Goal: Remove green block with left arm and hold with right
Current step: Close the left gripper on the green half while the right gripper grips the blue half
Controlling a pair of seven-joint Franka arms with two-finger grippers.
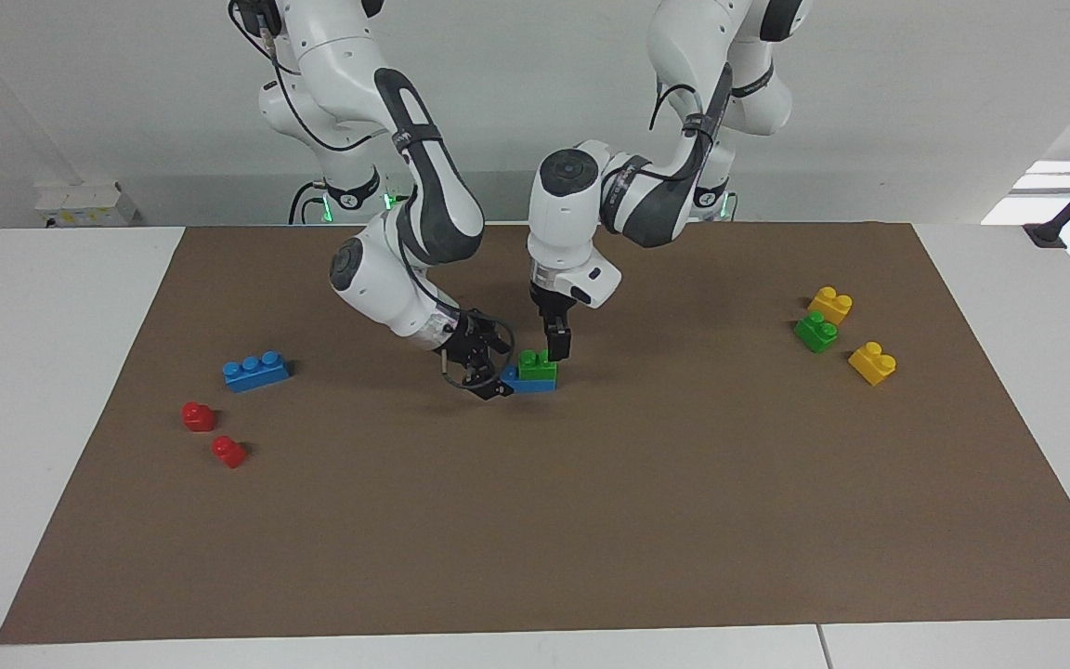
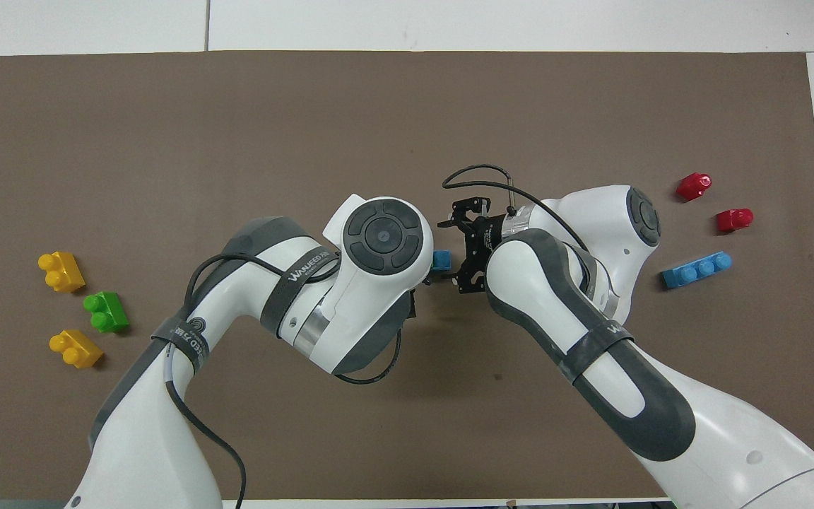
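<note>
The green block has to come off the blue brick (image 2: 441, 260), so my left gripper will next grab the green block by its end.
The green block (image 1: 536, 365) sits on a blue brick (image 1: 518, 382) at the middle of the mat; in the overhead view my left arm's wrist hides it, and only the blue brick's end (image 2: 441, 260) shows. My left gripper (image 1: 558, 351) points straight down, open, with its tips level with the green block's studs at the end toward the left arm. My right gripper (image 1: 496, 371) lies low at the blue brick's other end, open, one finger on each side of that end (image 2: 451, 251). Neither holds anything.
A second green block (image 1: 815, 332) lies between two yellow bricks (image 1: 829, 304) (image 1: 872, 362) toward the left arm's end. A blue three-stud brick (image 1: 256, 370) and two red pieces (image 1: 199, 415) (image 1: 228, 452) lie toward the right arm's end.
</note>
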